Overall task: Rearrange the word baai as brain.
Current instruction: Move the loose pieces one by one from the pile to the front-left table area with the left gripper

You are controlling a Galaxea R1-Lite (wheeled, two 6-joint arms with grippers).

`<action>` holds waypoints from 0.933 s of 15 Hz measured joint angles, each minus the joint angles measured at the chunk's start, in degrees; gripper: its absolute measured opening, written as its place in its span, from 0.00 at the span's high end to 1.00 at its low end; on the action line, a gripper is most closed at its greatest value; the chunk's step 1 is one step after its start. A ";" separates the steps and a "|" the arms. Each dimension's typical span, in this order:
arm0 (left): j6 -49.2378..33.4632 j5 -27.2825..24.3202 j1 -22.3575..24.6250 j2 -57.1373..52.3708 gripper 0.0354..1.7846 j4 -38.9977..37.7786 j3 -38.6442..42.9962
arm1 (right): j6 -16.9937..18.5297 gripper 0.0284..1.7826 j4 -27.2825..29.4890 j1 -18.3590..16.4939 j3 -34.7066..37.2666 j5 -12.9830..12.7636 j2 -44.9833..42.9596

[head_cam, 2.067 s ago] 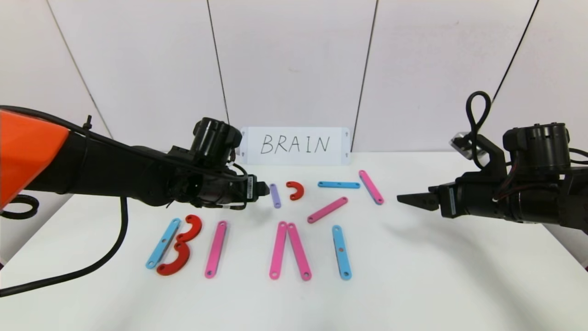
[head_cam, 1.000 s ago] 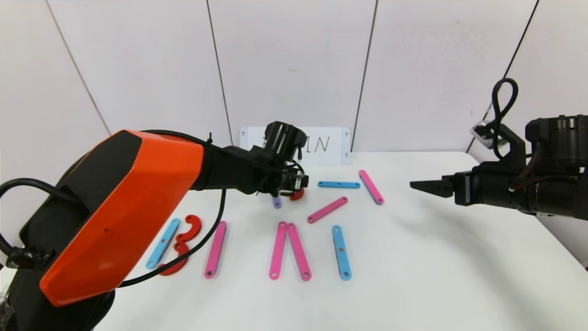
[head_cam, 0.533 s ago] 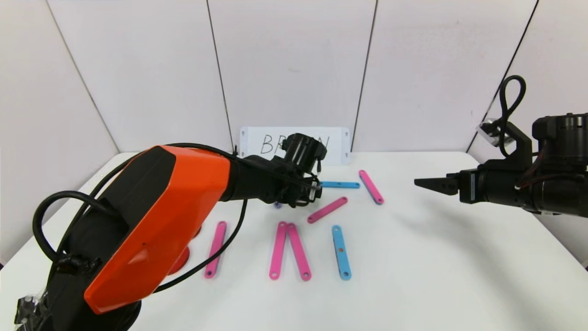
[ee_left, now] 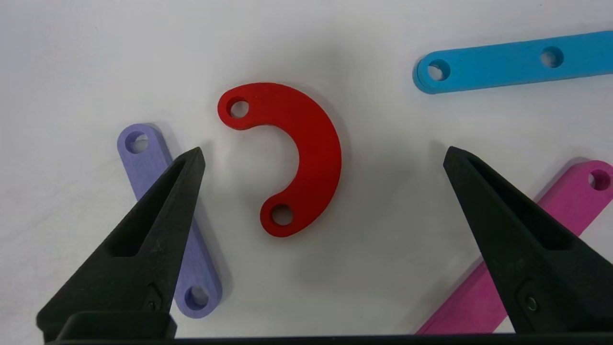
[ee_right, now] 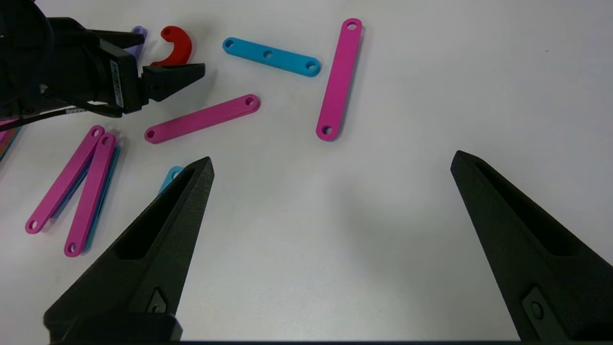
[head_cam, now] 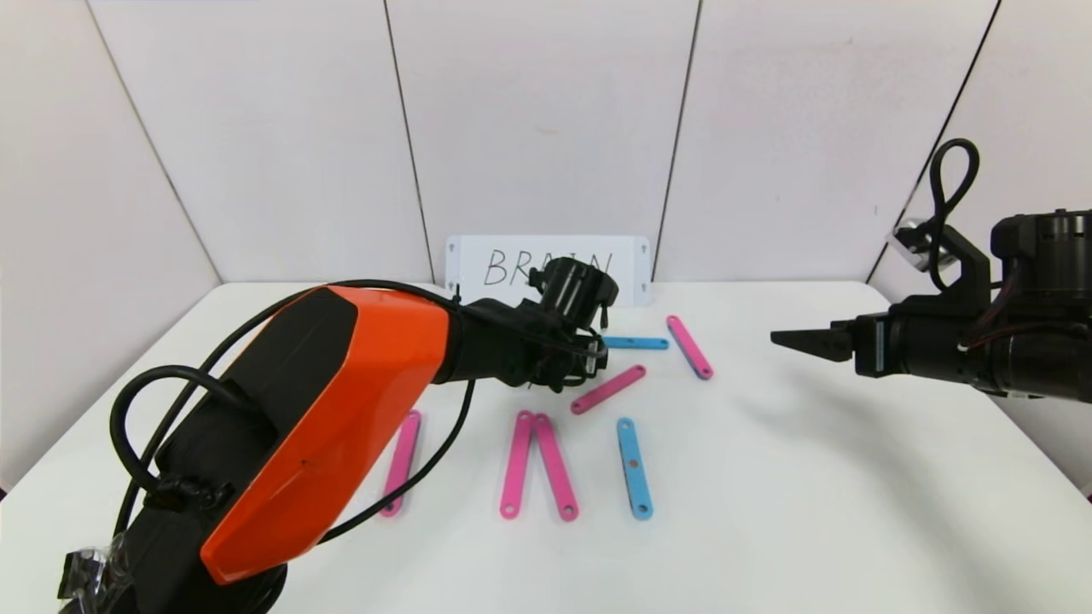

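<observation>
The left gripper grabs the middle of the bend (ee_left: pixel 319 154) of the red curve next, by its facing inner and outer sides, since the red curve's ends are rounded.
The unfinished word BRAIN lies as flat pieces on the white table (head_cam: pixel 768 477): a pink strip (head_cam: pixel 401 465), two pink strips meeting at the top (head_cam: pixel 518 465), and a blue strip (head_cam: pixel 635 469). My left arm hides its leftmost pieces. My left gripper (head_cam: pixel 597 358) hovers open just behind this row. In the left wrist view the left gripper (ee_left: pixel 323 151) straddles a red curve (ee_left: pixel 306 143), with nothing between its fingers. One finger (ee_left: pixel 158 230) overlaps a short purple strip (ee_left: pixel 143 158). My right gripper (head_cam: pixel 781 338) hangs open over bare table at the right (ee_right: pixel 333 158).
The white card (head_cam: pixel 631 269) with handwritten BRAIN stands against the back wall, partly hidden by my left wrist. Loose pieces lie behind the row: a slanted pink strip (head_cam: pixel 607 389), a blue strip (head_cam: pixel 636 343) and another pink strip (head_cam: pixel 689 347).
My left arm has swung right and forward until its open gripper is over the red curve, hiding it and the purple strip in the head view. The right arm has drawn back slightly.
</observation>
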 joint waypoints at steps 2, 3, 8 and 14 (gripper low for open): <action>-0.37 0.22 -0.02 0.41 0.02 -0.07 -0.35 | -0.16 0.03 0.00 0.00 0.06 0.00 0.07; -0.85 0.20 0.02 0.52 0.02 -0.11 -0.41 | -0.17 0.03 0.01 0.05 0.09 -0.02 0.11; -1.30 0.17 0.02 1.41 0.14 -0.52 -0.51 | -0.17 0.03 0.00 0.07 0.22 0.00 0.13; -1.27 0.17 0.09 1.71 0.71 -0.99 -0.51 | -0.17 0.03 0.01 0.18 0.48 0.00 -0.06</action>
